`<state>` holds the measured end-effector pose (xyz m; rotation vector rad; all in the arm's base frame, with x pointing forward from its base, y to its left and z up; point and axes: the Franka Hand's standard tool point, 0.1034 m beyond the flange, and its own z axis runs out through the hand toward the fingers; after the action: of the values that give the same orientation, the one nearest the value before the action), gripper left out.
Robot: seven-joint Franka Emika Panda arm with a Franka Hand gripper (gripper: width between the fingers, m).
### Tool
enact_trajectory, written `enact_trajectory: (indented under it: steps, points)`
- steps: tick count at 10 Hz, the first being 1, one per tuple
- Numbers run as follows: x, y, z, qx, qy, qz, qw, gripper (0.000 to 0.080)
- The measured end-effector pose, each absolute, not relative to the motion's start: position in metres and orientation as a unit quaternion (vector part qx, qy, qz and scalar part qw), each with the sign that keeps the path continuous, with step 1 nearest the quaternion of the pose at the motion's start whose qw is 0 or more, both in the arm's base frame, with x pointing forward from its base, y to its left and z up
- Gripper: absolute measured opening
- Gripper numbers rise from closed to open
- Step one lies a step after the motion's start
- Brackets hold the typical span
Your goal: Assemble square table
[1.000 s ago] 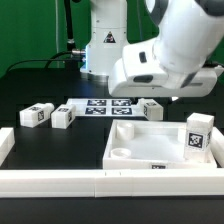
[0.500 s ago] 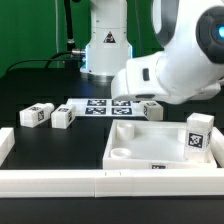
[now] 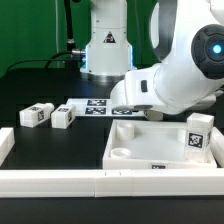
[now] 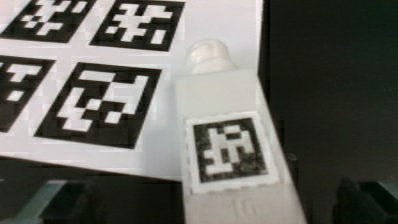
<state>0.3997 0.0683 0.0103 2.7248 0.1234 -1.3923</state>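
Observation:
My gripper needs to grab the leg post by its plain end (image 4: pixel 246 207) next, so that the post's knob stays free to go into the panel.
The white square panel (image 3: pixel 150 152) lies at the exterior view's right with a tag-marked leg post (image 3: pixel 197 135) standing at its right corner. Two more leg posts (image 3: pixel 38 114) (image 3: pixel 62 118) lie at the left. In the wrist view a fourth leg post (image 4: pixel 217 130) lies flat, tag up, beside the marker board (image 4: pixel 98 70). My gripper (image 4: pixel 210 205) is open and straddles this leg's end, with one dark finger (image 4: pixel 54 202) on each side and not touching it. In the exterior view the arm's hand (image 3: pixel 140 92) hides this leg.
The marker board (image 3: pixel 88 106) lies behind the panel. Long white border rails (image 3: pixel 60 180) run along the front, with a raised end at the left (image 3: pixel 5 148). The robot base (image 3: pixel 105 45) stands at the back.
The arm has come down over the leg post beside the marker board, which it now mostly hides. The other parts have not moved.

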Motion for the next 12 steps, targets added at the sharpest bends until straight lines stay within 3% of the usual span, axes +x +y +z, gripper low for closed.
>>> enact_trajectory:
  steps: [3,5,6,7,8,11,12]
  points:
    - [0.397,0.069,0.006,0.891,0.04,-0.45,0.041,0.0649]
    - [0.4,0.07,0.007,0.892,0.04,-0.448,0.041,0.0603]
    - [0.4,0.07,0.007,0.893,0.04,-0.447,0.041,0.042]
    - [0.4,0.07,0.007,0.893,0.04,-0.447,0.041,0.042]
    - [0.401,0.069,0.007,0.893,0.04,-0.447,0.041,0.0285]
    - [0.404,0.068,0.011,0.893,0.038,-0.446,0.039,0.0285]
    - [0.409,0.066,0.024,0.892,0.039,-0.449,0.036,0.0285]
